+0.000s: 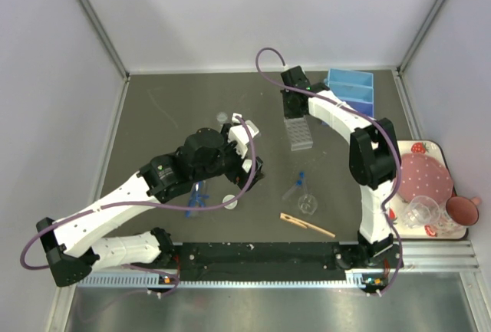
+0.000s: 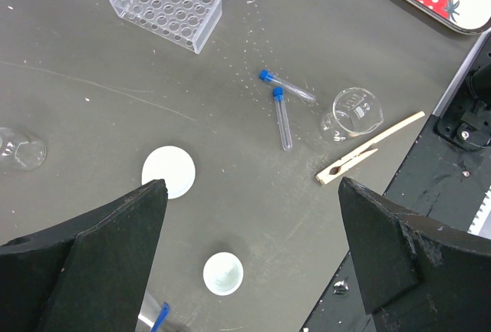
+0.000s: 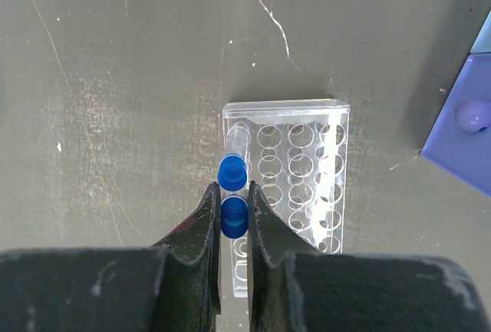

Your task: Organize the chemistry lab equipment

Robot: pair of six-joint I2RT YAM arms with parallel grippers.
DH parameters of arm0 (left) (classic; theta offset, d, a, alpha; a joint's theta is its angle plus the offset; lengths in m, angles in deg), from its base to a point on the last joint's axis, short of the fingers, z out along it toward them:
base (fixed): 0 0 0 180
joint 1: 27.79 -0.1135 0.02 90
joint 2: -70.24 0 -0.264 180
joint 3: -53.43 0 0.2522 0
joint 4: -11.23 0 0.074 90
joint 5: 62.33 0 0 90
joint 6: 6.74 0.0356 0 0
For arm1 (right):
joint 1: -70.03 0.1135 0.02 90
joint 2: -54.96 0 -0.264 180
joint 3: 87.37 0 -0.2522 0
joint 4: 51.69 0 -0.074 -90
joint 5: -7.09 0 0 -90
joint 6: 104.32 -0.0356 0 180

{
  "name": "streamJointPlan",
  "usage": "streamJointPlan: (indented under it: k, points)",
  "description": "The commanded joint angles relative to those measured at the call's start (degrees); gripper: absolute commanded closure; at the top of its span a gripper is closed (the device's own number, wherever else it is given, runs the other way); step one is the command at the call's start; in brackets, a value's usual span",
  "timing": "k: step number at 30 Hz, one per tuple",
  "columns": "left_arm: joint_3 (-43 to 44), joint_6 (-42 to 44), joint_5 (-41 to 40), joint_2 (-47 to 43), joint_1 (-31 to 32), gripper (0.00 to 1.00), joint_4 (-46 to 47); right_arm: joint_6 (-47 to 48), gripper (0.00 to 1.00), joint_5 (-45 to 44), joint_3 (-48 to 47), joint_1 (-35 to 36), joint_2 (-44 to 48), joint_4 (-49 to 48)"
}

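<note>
The tube is upright over its column, its cap close beside the standing tube's. My right gripper should open, and the tube would settle in the rack.
My right gripper (image 3: 232,191) is shut on a blue-capped tube (image 3: 234,218), holding it upright over the left column of the clear tube rack (image 3: 307,186). A second capped tube (image 3: 232,171) stands in the rack just beyond it. In the top view this gripper (image 1: 295,113) is above the rack (image 1: 300,136). My left gripper (image 2: 253,259) is open and empty above a small round dish (image 2: 223,273). A larger dish (image 2: 169,171), two loose tubes (image 2: 283,119), a tiny beaker (image 2: 353,112), a wooden clip (image 2: 368,150) and blue tweezers (image 1: 198,194) lie on the table.
Blue bins (image 1: 353,90) stand at the back right, close to the rack. The strawberry-print tray (image 1: 430,228) with a pink plate and cup sits at the right edge. Another small beaker (image 2: 19,148) lies left of the left gripper.
</note>
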Motion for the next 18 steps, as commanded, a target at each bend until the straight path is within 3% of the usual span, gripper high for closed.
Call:
streamJointPlan:
  k: [1, 18]
  points:
    - [0.01, -0.51, 0.52, 0.11, 0.21, 0.01, 1.26, -0.74, 0.97, -0.13, 0.35, 0.62, -0.61, -1.69]
    - [0.10, -0.51, 0.79, 0.29, 0.13, 0.01, 1.26, -0.74, 0.87, 0.39, 0.17, 0.70, -1.58, -1.78]
